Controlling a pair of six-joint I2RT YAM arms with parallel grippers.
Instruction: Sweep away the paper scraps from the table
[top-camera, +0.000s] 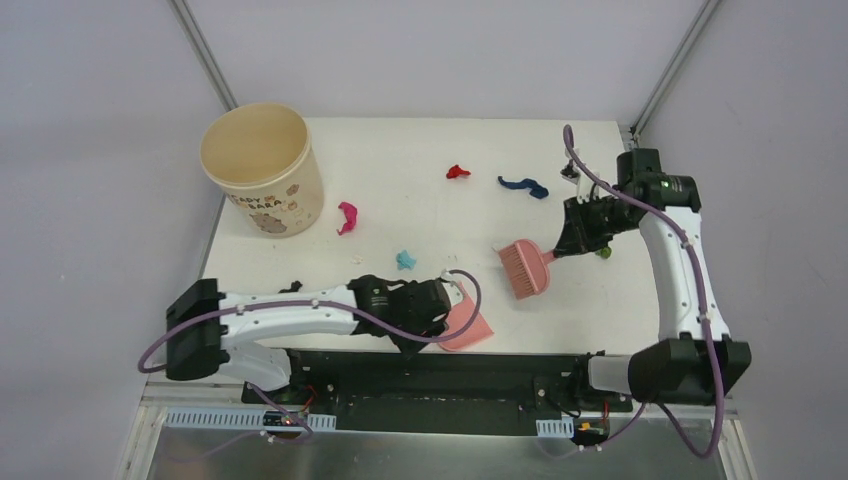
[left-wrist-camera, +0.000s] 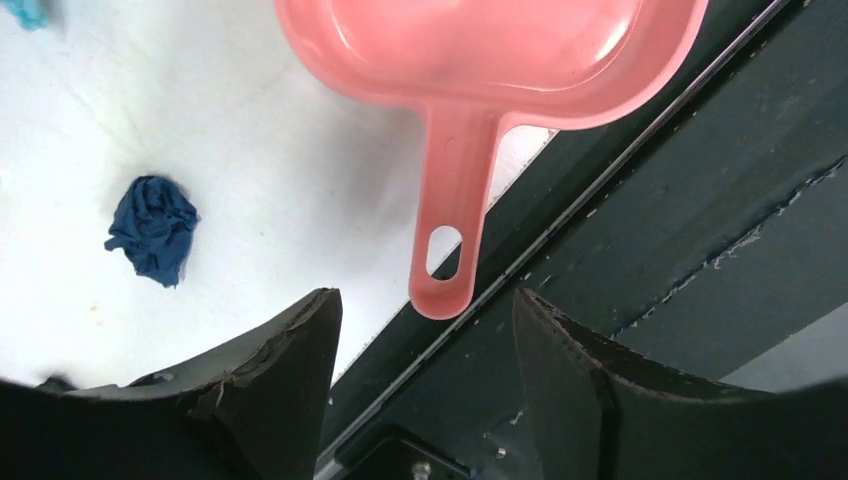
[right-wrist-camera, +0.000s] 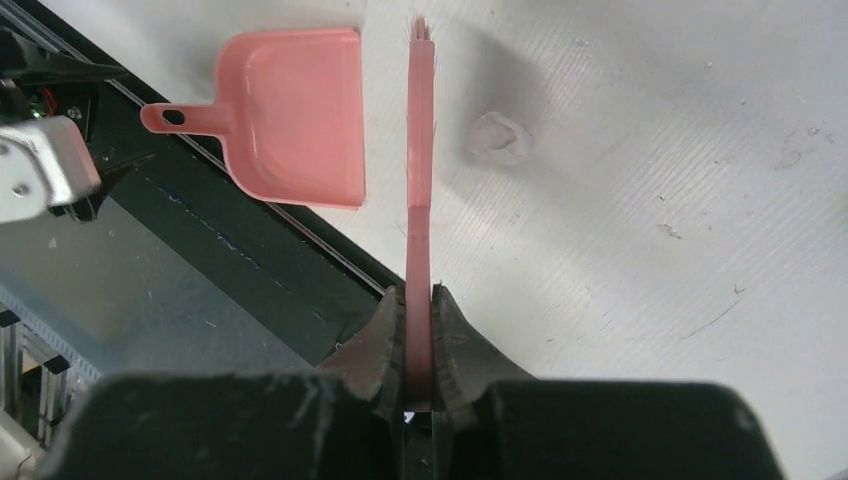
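Observation:
The pink dustpan (left-wrist-camera: 490, 50) needs its open front free for swept paper scraps. My left gripper next needs to grab it by its handle end (left-wrist-camera: 443, 262).
Paper scraps lie on the white table (top-camera: 400, 145): red (top-camera: 457, 171), dark blue (top-camera: 524, 185), magenta (top-camera: 347, 216), teal (top-camera: 405, 260). A white scrap (right-wrist-camera: 497, 137) lies beside the brush tip. Another dark blue scrap (left-wrist-camera: 153, 228) lies left of the pink dustpan (left-wrist-camera: 490, 50). My left gripper (left-wrist-camera: 425, 335) is open, and the dustpan's handle end sits just ahead of its jaws, untouched. The dustpan (top-camera: 466, 320) rests at the table's front edge. My right gripper (right-wrist-camera: 418, 300) is shut on the handle of the pink hand brush (right-wrist-camera: 420, 150), whose bristles (top-camera: 525, 266) are over the table.
A beige round bucket (top-camera: 262, 170) stands at the table's far left corner. The black front rail (top-camera: 440, 375) runs below the table edge, under the dustpan handle. Grey walls close in on both sides.

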